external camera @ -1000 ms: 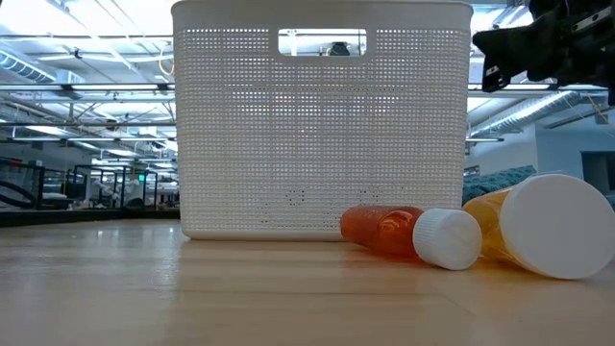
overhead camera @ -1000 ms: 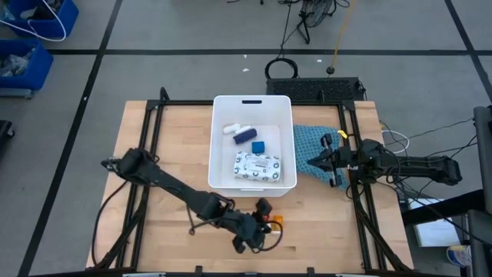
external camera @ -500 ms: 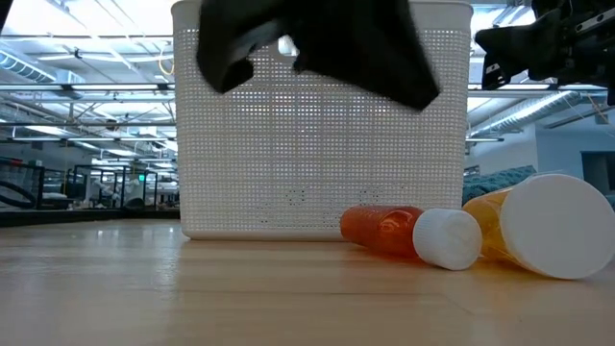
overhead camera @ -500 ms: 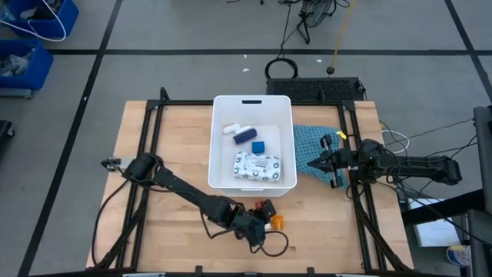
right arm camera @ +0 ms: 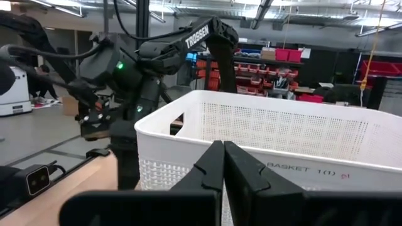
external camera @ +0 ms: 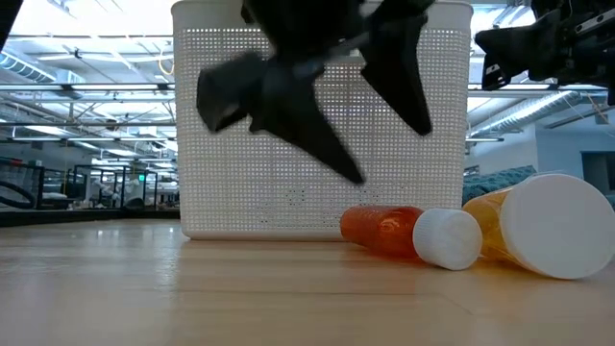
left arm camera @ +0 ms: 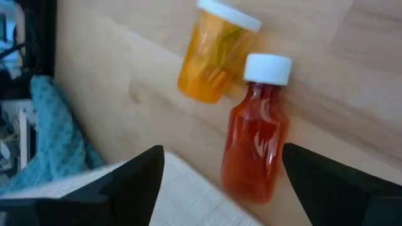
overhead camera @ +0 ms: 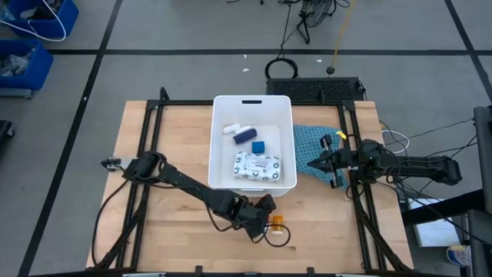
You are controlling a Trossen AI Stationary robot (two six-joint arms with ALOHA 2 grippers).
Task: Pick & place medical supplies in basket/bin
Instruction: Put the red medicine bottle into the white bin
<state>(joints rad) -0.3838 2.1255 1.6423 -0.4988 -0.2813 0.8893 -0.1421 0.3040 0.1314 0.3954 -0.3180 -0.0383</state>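
I will next grip the red bottle by its body (left arm camera: pixel 254 150) with my left gripper, so that I can add the bottle to the white basket.
A red bottle (left arm camera: pixel 254 144) and an orange bottle (left arm camera: pixel 213 59), both white-capped, lie on their sides on the wooden table just in front of the white basket (overhead camera: pixel 217 165). My left gripper (left arm camera: pixel 223 150) hangs open above the red bottle (external camera: pixel 380 231), one finger on either side, touching nothing. In the basket lie a white patterned packet (overhead camera: pixel 257 164), a blue cube (overhead camera: pixel 259 146), a dark blue piece (overhead camera: pixel 244 135) and a white tube (overhead camera: pixel 233 128). My right gripper (right arm camera: pixel 223 163) is shut and waits over the table's right side (overhead camera: pixel 317 163).
A teal cloth (overhead camera: pixel 307 142) lies right of the basket, under my right gripper. The basket's near wall (external camera: pixel 317 135) stands close behind the bottles. Black frame rails (overhead camera: pixel 146 138) run along the table's left and right sides. Blue crates (overhead camera: pixel 31 31) stand on the floor far left.
My left gripper has moved from the table's near edge toward the basket and come down over the red bottle, rolling as it went. Its fingers have opened wide. Both bottles lie where they were.
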